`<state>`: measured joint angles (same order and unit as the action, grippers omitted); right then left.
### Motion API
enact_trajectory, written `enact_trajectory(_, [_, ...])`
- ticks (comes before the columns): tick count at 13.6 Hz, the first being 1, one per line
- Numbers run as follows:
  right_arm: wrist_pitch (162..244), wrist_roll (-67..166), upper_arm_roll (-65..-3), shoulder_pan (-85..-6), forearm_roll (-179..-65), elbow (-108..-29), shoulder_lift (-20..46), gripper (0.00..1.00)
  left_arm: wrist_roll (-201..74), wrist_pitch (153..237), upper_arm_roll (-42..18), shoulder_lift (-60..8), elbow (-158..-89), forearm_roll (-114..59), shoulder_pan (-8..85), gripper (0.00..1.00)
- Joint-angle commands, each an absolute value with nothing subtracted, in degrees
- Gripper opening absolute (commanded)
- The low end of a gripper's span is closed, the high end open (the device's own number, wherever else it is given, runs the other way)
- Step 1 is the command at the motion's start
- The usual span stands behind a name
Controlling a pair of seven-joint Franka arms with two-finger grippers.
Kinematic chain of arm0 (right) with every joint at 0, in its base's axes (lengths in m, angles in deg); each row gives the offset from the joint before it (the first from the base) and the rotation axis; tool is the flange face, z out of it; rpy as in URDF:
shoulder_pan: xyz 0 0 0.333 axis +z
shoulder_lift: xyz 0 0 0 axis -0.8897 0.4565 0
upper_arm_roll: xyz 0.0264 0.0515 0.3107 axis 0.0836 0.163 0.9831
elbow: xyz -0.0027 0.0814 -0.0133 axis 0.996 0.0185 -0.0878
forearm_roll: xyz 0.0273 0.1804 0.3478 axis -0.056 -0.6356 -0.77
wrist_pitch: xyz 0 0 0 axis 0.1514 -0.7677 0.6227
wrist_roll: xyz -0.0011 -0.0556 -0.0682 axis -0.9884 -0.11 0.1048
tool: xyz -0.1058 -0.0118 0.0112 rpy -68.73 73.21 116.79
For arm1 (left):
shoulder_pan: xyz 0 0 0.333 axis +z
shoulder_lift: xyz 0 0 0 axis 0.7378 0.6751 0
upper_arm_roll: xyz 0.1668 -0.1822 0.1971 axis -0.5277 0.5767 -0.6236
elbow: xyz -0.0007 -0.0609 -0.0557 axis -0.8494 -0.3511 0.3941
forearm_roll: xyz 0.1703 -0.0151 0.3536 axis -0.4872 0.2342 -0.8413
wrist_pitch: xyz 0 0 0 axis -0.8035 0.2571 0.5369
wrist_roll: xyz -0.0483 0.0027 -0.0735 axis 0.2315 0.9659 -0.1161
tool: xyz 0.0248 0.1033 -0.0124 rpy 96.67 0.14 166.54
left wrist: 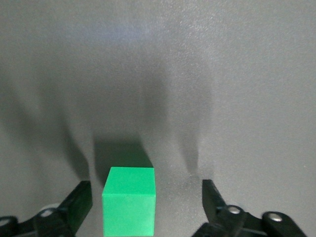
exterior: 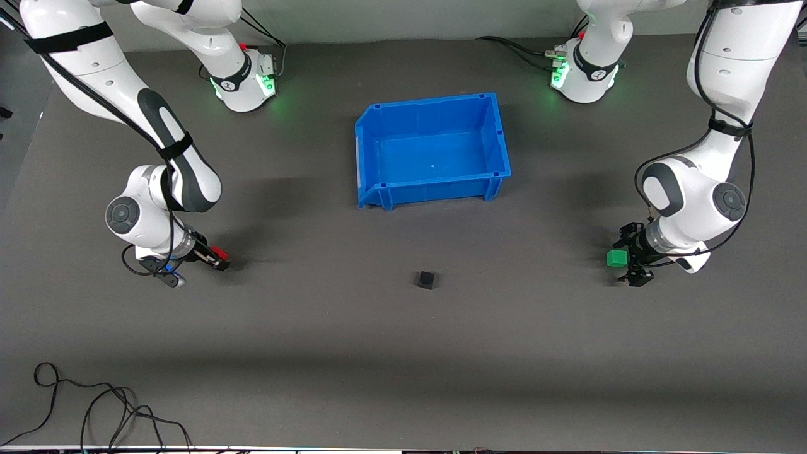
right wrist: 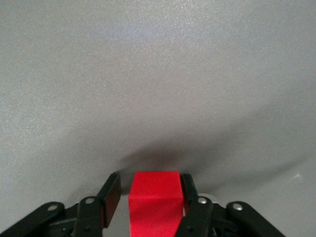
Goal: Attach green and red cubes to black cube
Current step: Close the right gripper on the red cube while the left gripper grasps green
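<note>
The green cube (exterior: pixel 616 257) (left wrist: pixel 129 200) sits between the open fingers, so it is time for my left gripper to close on the cube now.
The black cube (exterior: pixel 426 279) sits alone on the dark mat, nearer the front camera than the blue bin. My left gripper (exterior: pixel 632 260) is down at the mat at the left arm's end, open, with its fingers wide on either side of the green cube (exterior: pixel 616 257). In the left wrist view the green cube (left wrist: pixel 129 200) touches neither finger. My right gripper (exterior: pixel 217 257) is low at the right arm's end, with the red cube (exterior: pixel 219 252) between its fingers. In the right wrist view one finger touches the red cube (right wrist: pixel 154 203) and the other (right wrist: pixel 109 195) stands a narrow gap off.
The blue bin (exterior: pixel 378 142) stands open and empty between the two arm bases, farther from the front camera than the black cube. A loose black cable (exterior: pixel 94 403) lies by the front edge at the right arm's end.
</note>
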<state>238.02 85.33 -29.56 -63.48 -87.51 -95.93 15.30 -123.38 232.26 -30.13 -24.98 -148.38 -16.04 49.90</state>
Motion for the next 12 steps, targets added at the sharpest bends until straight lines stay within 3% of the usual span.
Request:
enact_trajectory(1, [238.44, 86.03, -29.61, -63.27, -88.11, -95.50, 15.46, 0.58, -123.85, 231.53, -30.19, -25.76, -148.34, -15.41, 50.00, 0.69])
enact_trajectory(4, [238.44, 86.03, -29.69, -63.36, -88.11, -95.50, 15.46, 0.58, -123.85, 231.45, -30.19, -25.76, -148.16, -15.41, 50.00, 0.43])
enact_trajectory(7, [238.44, 85.85, -29.78, -63.36, -88.11, -95.50, 15.46, 0.54, -123.94, 231.45, -30.19, -25.76, -147.99, -15.41, 50.00, 0.33])
enact_trajectory(11, [239.32, 85.15, -29.78, -63.36, -88.11, -95.59, 15.37, 0.00, -124.20, 231.36, -30.19, -25.84, -147.11, -15.41, 50.09, 0.28])
enact_trajectory(12, [239.40, 85.15, -29.78, -63.36, -88.11, -95.59, 15.37, 0.00, -124.20, 231.10, -30.19, -25.84, -146.85, -15.41, 50.09, 0.28])
